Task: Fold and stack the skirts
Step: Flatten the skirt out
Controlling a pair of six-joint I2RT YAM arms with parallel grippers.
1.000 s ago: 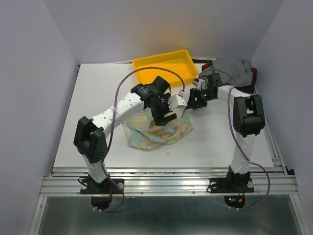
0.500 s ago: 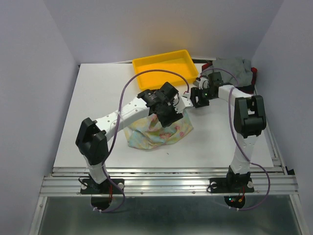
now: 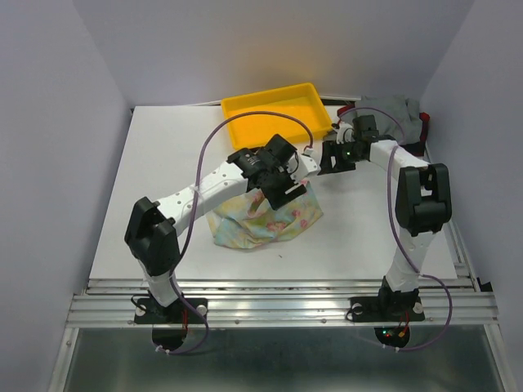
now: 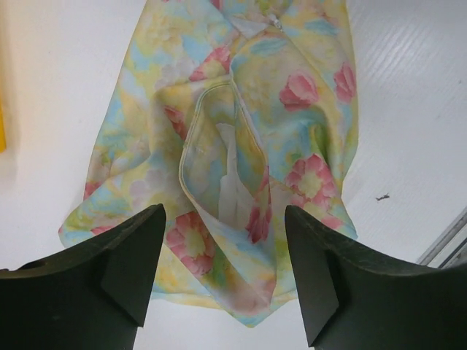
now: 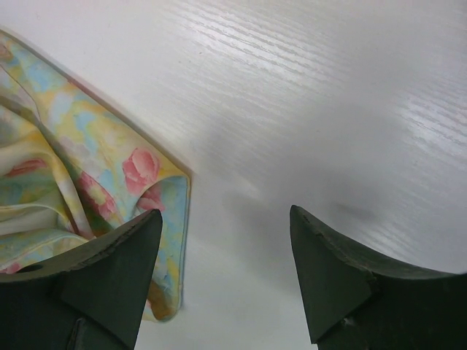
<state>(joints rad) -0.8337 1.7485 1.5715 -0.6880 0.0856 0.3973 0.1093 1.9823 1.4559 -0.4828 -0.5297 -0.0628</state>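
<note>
I will next spread the floral skirt (image 3: pixel 260 219) flat for folding, so my left gripper will grab it by its open waistband edge (image 3: pixel 301 184).
The pastel floral skirt (image 3: pixel 260 219) lies crumpled in the middle of the white table. My left gripper (image 3: pixel 290 190) hovers open over its far right part. In the left wrist view the floral skirt (image 4: pixel 241 138) lies below, its open waistband between my spread fingers (image 4: pixel 124 273), and the left gripper (image 4: pixel 226 281) holds nothing. My right gripper (image 3: pixel 321 161) is open and empty just right of the skirt. The right wrist view shows a corner of the floral skirt (image 5: pixel 87 182) by the left finger (image 5: pixel 109 281). The grey skirt (image 3: pixel 391 109) and the red-and-black plaid skirt (image 3: pixel 424 129) are heaped at the far right.
A yellow plastic tray (image 3: pixel 274 110) stands at the back, just behind both grippers. The table's right edge (image 3: pixel 448 229) runs close to the right arm. Bare white table (image 5: pixel 328 109) lies under the right gripper.
My left gripper has swung right and settled lower over the floral skirt's far right part. My right gripper has drawn back slightly towards the far right. Both have stayed open.
</note>
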